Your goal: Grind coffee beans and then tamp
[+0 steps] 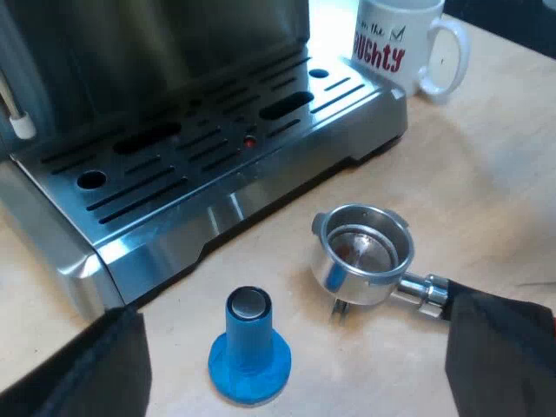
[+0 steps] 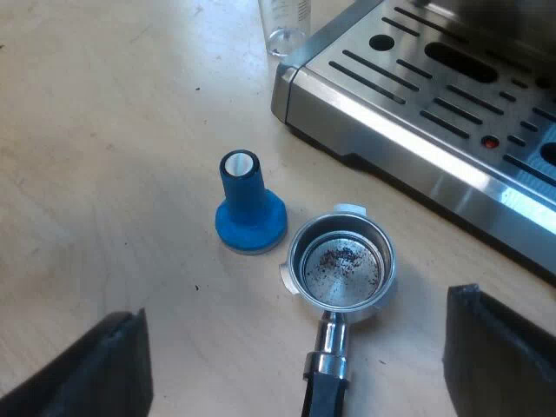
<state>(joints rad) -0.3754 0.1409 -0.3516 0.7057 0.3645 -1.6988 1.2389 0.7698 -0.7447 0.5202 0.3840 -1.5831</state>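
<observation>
My left gripper grabs the tamper by its narrow upright grip (image 1: 249,328) next, since the blue tamper's base spreads wide and flat on the tabletop.
The metal holder (image 1: 363,254) lies loose on the wooden table beside the blue tamper (image 1: 249,347), both just in front of the espresso machine's drip tray (image 1: 200,156). Its basket (image 2: 340,265) holds only a few dark specks of coffee. The dark handle (image 2: 326,395) points away from the machine. The tamper (image 2: 248,208) stands upright on its base. My left gripper (image 1: 295,369) hovers open above the tamper and holder, holding nothing. My right gripper (image 2: 295,360) is open too, over the holder's handle, its fingers wide apart.
A white mug (image 1: 408,43) with red lettering stands by one corner of the drip tray. A measuring glass (image 2: 285,22) stands on the table at the tray's other corner (image 2: 291,82). Bare wooden table (image 2: 104,174) spreads beyond the tamper.
</observation>
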